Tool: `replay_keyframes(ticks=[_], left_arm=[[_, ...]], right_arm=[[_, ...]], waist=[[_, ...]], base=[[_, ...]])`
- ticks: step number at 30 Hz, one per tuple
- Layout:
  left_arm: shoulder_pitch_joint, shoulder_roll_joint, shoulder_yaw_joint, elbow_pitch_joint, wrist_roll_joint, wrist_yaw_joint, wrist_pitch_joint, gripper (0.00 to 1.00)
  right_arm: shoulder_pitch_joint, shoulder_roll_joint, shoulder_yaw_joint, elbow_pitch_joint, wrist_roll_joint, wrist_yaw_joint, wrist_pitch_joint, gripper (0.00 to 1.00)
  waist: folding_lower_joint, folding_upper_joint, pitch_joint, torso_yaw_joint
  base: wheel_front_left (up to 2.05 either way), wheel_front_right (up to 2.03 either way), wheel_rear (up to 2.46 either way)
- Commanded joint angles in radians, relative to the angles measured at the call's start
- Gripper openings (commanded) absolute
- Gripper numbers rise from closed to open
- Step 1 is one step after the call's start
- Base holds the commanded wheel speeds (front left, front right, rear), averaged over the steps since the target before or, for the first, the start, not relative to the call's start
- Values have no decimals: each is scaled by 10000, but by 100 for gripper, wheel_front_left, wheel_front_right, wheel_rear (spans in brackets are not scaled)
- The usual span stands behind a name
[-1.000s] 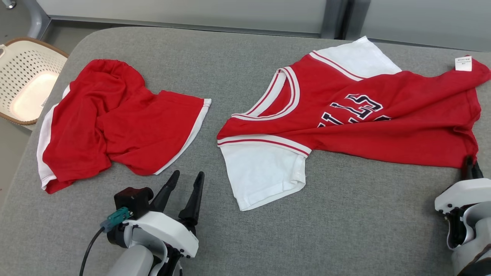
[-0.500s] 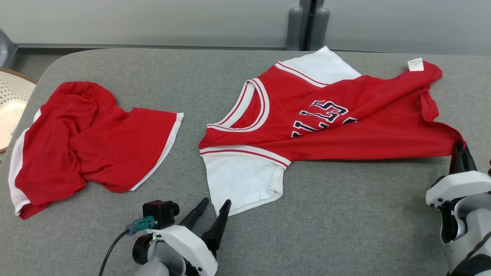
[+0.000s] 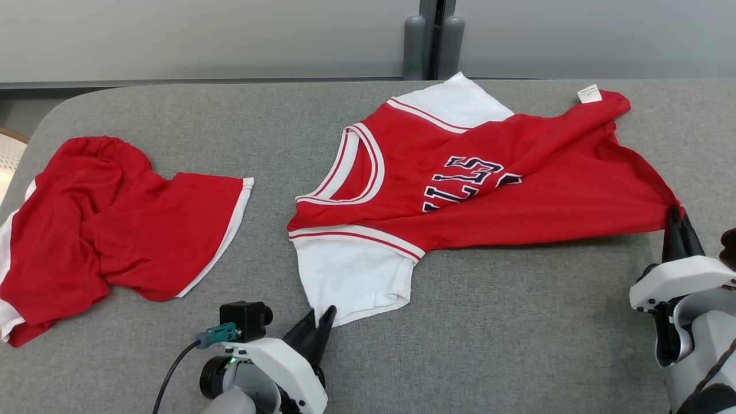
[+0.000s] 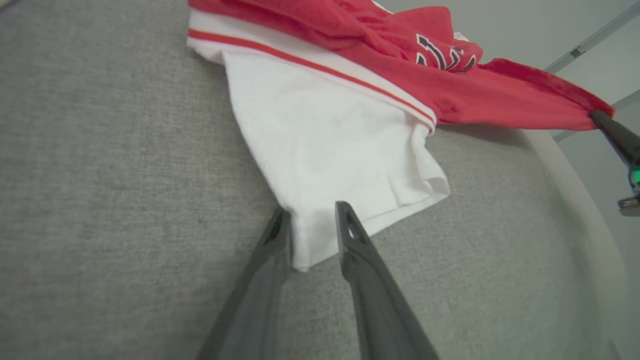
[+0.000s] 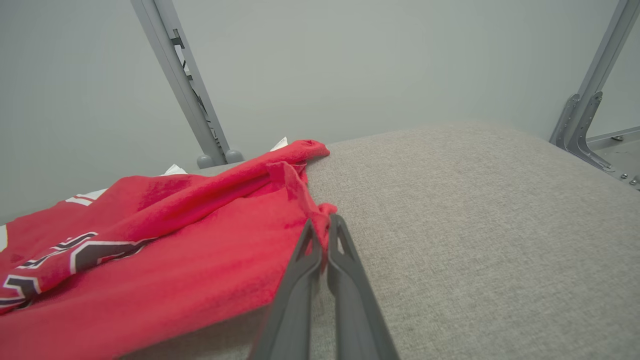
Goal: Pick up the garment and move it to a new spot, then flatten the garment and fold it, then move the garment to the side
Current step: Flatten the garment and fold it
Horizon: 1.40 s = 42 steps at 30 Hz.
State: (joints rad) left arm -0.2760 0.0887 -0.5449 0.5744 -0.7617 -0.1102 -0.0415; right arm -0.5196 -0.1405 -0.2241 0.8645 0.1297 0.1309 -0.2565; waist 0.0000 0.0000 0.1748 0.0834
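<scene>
The white sleeve is spread flat and wide on the tabletop. So my left gripper will next take hold of it by its narrow hem corner (image 3: 321,317).
The garment (image 3: 517,195) is a red jersey with white sleeves and dark lettering, lying spread and creased across the right half of the grey table (image 3: 517,345). My left gripper (image 3: 321,315) sits at the near white sleeve's corner. In the left wrist view its fingers (image 4: 311,210) stand a little apart, open, with the sleeve corner (image 4: 310,240) between them. My right gripper (image 3: 674,217) is shut on the jersey's red hem corner at the right. The right wrist view shows those fingers (image 5: 322,223) pinching the red cloth (image 5: 175,240), which rises slightly off the table there.
A second red garment with white trim (image 3: 115,224) lies crumpled on the table's left part. A sliver of a pale basket (image 3: 7,155) shows past the left edge. A grey wall and post (image 3: 428,40) stand behind the table's far edge.
The head camera has swung right. My left gripper has moved up to the white sleeve corner and its fingers have narrowed around it. My right gripper has closed on the hem corner.
</scene>
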Motion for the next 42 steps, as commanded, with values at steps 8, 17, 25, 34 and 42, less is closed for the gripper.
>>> replay_keyframes(ticks=[8, 17, 25, 34, 42], left_arm=[[-427, 475, 346, -1358, -828, -222, -916, 0], [-1167, 1544, 1360, -4720, -2137, -223, -1149, 0], [-1994, 1997, 1996, -6993, -2152, 711, -586, 0], [-2813, 2060, 2612, -8744, -2155, 2140, 55, 0], [-4073, 2660, 2852, -8394, -1889, 2711, 937, 0]], right_arm=[[214, -293, 522, -555, 210, -3, -76, 0], [187, -551, 1580, -2568, 1430, -3, 241, 0], [240, -723, 1889, -5250, 2387, -3, 1193, 0], [551, -178, 1362, -8217, 2205, -3, 3031, 0], [124, 447, 971, -9763, 1569, -3, 4845, 0]], waist=[[0, 0, -388, 32], [0, 0, -1261, -218], [0, 0, -2099, -675], [0, 0, -2430, -1000], [0, 0, -1753, -1278]], base=[[0, 0, 0], [0, 0, 0], [0, 0, 0], [0, 0, 0], [0, 0, 0]])
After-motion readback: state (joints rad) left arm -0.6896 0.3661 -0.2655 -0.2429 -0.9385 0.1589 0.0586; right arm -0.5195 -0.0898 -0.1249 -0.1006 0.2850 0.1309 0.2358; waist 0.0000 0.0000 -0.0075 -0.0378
